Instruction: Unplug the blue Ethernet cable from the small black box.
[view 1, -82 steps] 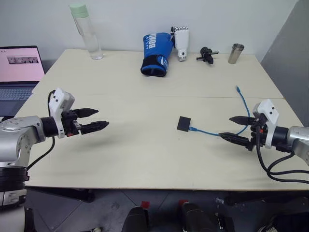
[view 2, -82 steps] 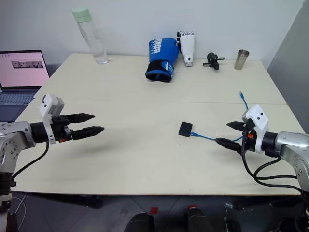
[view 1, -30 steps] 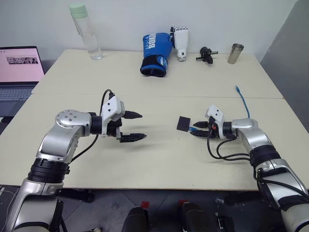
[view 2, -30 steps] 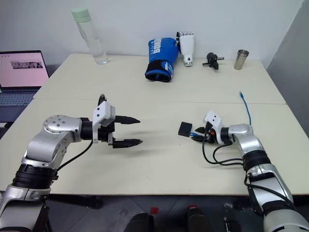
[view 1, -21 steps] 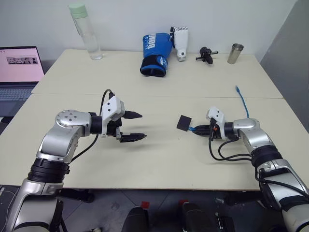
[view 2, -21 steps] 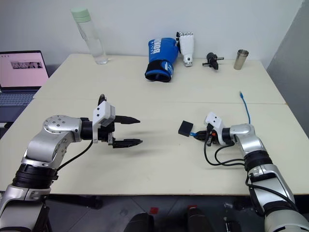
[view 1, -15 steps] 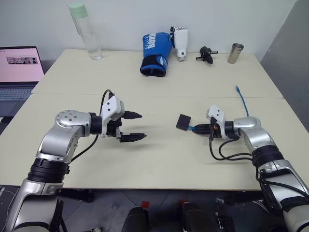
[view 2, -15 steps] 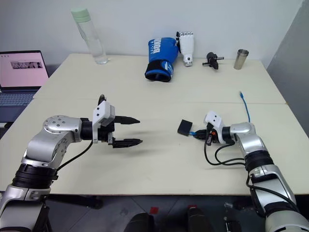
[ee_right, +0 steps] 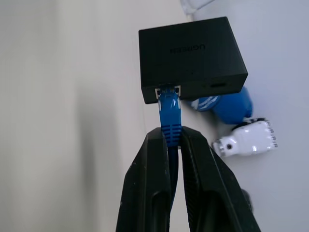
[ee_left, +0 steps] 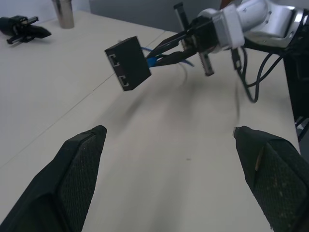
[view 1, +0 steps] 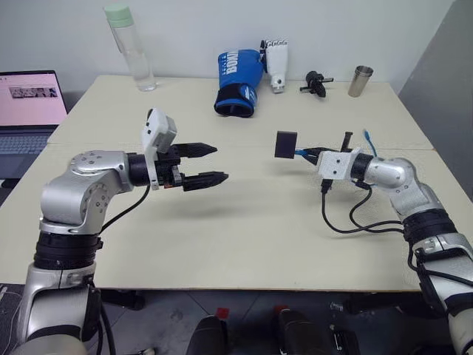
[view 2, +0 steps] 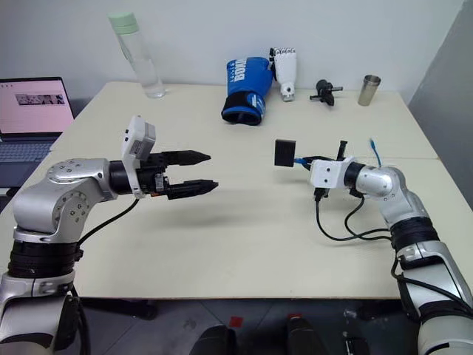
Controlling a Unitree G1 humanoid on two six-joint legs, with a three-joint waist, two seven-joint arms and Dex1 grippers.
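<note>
The left gripper should next grab the small black box [view 1: 286, 144] by its end with the empty ports, as the right gripper crowds the cable end.
The small black box [view 1: 286, 144] hangs in the air above the table's middle right, tilted on edge. The blue Ethernet cable [ee_right: 170, 113] is plugged into one of its ports. My right gripper [view 1: 307, 153] is shut on the cable just behind the plug, roughly level and aimed left. The cable's free end [view 1: 365, 135] shows behind the right wrist. My left gripper [view 1: 219, 163] is open and empty above the table, pointing right toward the box from about a hand's length away. In the left wrist view the box [ee_left: 128, 63] sits between and beyond the fingers [ee_left: 82, 164].
Along the table's far edge stand a clear bottle [view 1: 131, 48], a blue boxing glove [view 1: 238, 72], a white robot hand [view 1: 277, 65], a black clamp gadget [view 1: 316, 83] and a steel cup [view 1: 361, 81]. A laptop [view 1: 29, 111] is at the left. Black arm cables [view 1: 347, 222] loop under the right wrist.
My right gripper closed on the cable beside the box on the table, then rolled and lifted cable and box into the air. My left gripper rose and levelled.
</note>
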